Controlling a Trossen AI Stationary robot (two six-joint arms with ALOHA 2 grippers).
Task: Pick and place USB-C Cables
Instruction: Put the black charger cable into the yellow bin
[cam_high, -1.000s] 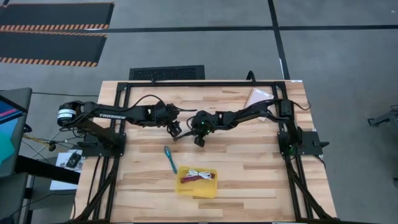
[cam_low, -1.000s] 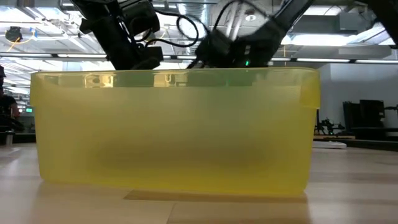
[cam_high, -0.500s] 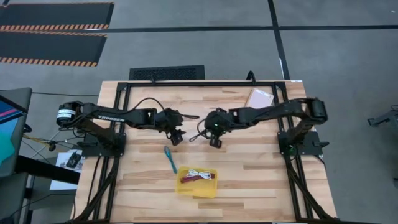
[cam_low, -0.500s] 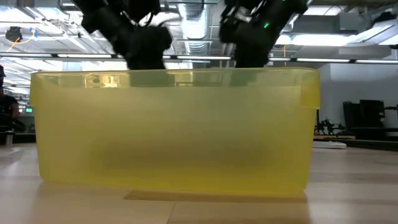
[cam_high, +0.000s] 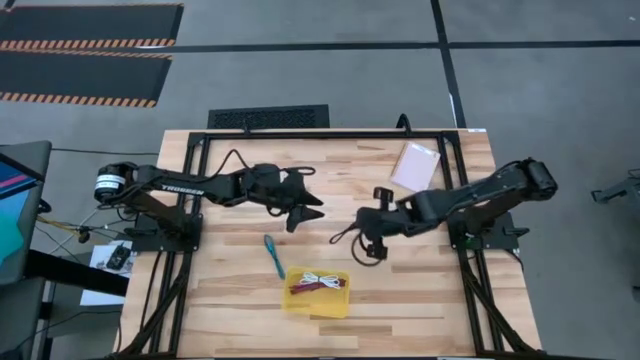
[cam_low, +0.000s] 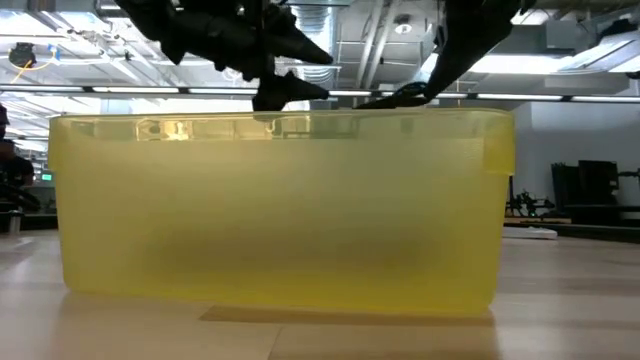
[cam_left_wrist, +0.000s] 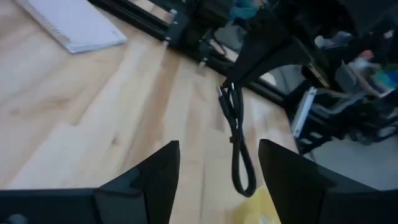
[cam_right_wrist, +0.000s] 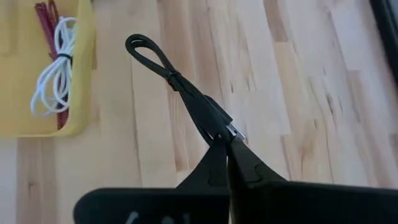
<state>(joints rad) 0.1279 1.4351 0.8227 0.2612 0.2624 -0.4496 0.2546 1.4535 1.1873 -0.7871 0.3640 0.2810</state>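
Note:
The black cable has to go to the yellow tray, so the robot's left gripper will next grab the bundle by its tied looped end (cam_left_wrist: 242, 168).
The black cable bundle (cam_right_wrist: 180, 87) is held in my shut right gripper (cam_high: 372, 238) over the table's middle, right of the yellow tray (cam_high: 340, 303). The white cable (cam_right_wrist: 53, 78) and the dark red cable (cam_right_wrist: 43, 12) lie inside the tray. The teal cable (cam_high: 272, 256) lies flat on the wood, left of the tray. My left gripper (cam_high: 305, 212) hovers open, left of the black cable (cam_left_wrist: 236, 143) and touching nothing. My right gripper pinches the black cable's plug end (cam_right_wrist: 225, 129) between its two fingertips (cam_right_wrist: 214, 155). It comes slanting down from the table's right. The bundle runs on past the fingertips along their line and sticks out stiffly, with its looped end (cam_right_wrist: 140, 45) toward the tray.
A pale pink packet (cam_high: 416, 165) lies at the table's far right corner. The black frame rails (cam_high: 330, 133) run along the table's far and side edges. Bare wood lies between the tray and the right arm's base.
My right gripper has carried the black cable from the table's middle toward the right and the near edge, staying shut on it. My left gripper has shifted a little to the right and turned so that it points toward the cable.

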